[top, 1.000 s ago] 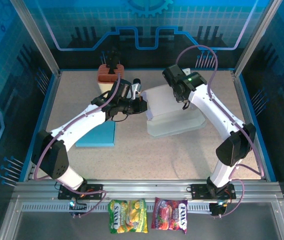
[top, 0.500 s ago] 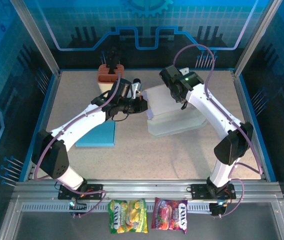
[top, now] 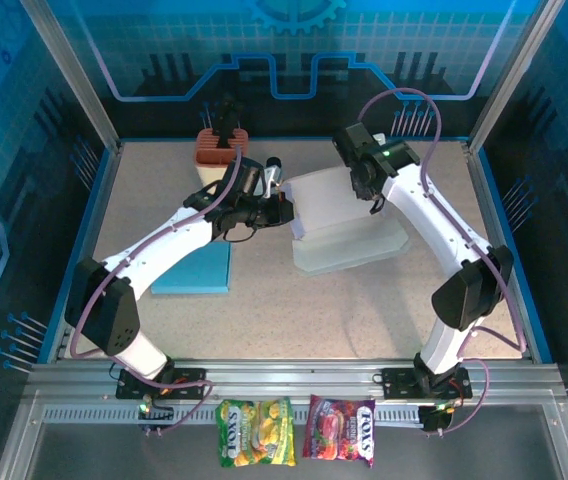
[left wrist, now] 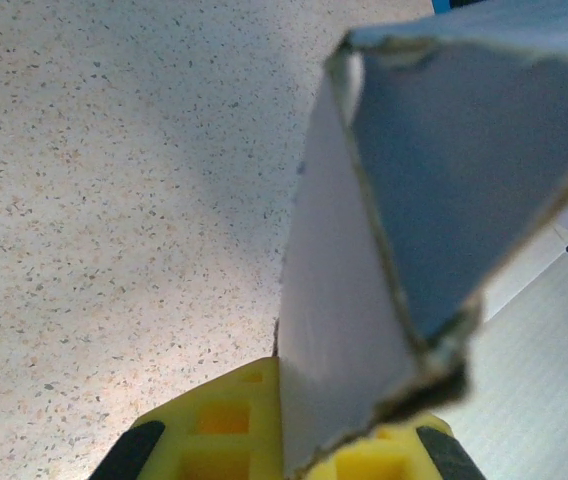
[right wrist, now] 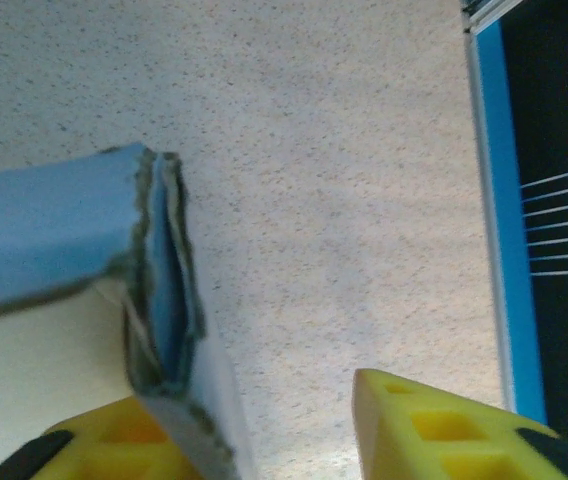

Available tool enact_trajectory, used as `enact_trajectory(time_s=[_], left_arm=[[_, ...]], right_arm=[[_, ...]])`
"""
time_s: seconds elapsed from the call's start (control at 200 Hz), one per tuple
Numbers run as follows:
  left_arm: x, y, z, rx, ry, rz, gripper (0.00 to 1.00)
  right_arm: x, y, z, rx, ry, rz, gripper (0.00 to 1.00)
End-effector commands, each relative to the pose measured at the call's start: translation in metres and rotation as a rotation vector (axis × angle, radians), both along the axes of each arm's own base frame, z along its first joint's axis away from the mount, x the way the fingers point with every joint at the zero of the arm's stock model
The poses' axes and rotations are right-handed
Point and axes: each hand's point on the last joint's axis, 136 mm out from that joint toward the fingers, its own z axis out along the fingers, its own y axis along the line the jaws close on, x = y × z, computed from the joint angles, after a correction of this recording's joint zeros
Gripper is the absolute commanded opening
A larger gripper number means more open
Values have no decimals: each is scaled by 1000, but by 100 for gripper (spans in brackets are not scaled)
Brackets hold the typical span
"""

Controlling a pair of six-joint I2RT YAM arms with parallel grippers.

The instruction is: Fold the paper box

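Note:
My right gripper's fingers reach past the paper box at its doubled blue edge point(right wrist: 167, 300), one inside, one over the table. It is time to close now. Closing now would catch the box.
The pale paper box point(top: 344, 228) lies partly folded in the middle of the table. My left gripper point(top: 286, 212) is at its left side, shut on the box's upright left wall point(left wrist: 349, 290); the yellow fingers point(left wrist: 229, 420) pinch the cardboard from both sides. My right gripper point(top: 366, 196) hangs over the box's far right corner and stands open. In the right wrist view the doubled blue wall edge point(right wrist: 164, 300) leans against the left finger point(right wrist: 99, 440). A wide gap of bare table separates it from the right finger point(right wrist: 424, 425).
A flat blue sheet point(top: 196, 270) lies left of the box, under my left arm. A red-brown ribbed object point(top: 222, 148) stands at the back. Two snack packets point(top: 255, 432) point(top: 341, 430) sit on the front rail. The table's blue rim point(right wrist: 489, 200) runs close on the right.
My right gripper has opened and let go of the box wall, shifting slightly right and toward the back. The left arm has kept its grip and place.

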Motion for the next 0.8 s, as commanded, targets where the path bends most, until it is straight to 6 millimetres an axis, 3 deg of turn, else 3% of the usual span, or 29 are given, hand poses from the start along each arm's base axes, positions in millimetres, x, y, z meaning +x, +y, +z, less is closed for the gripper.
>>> enact_trajectory(time_s=[0.0,0.075,0.18,0.335,0.51,0.62,0.795], left_arm=[[5,0,11,-9,-12,9,0],[4,0,10,-8,-9,7,0],[5,-1,9,-7,-6,7,0],[6,0,8,-1,-7,12,0],[8,4,-3,30,21,43,0],[8,7,-17,57,52,65,0],[2,12,-57,132,128,113,2]], right_arm=[[-3,-8,0,25,-3,-23,32],[0,-13,-1,8,-4,-36,28],[2,-16,3,-41,-16,-51,0],[-1,-14,19,-169,-79,-52,0],[-7,-3,11,-104,-84,-18,0],[-14,0,2,-95,-72,-16,0],[-30,8,-32,-83,-17,-9,0]])
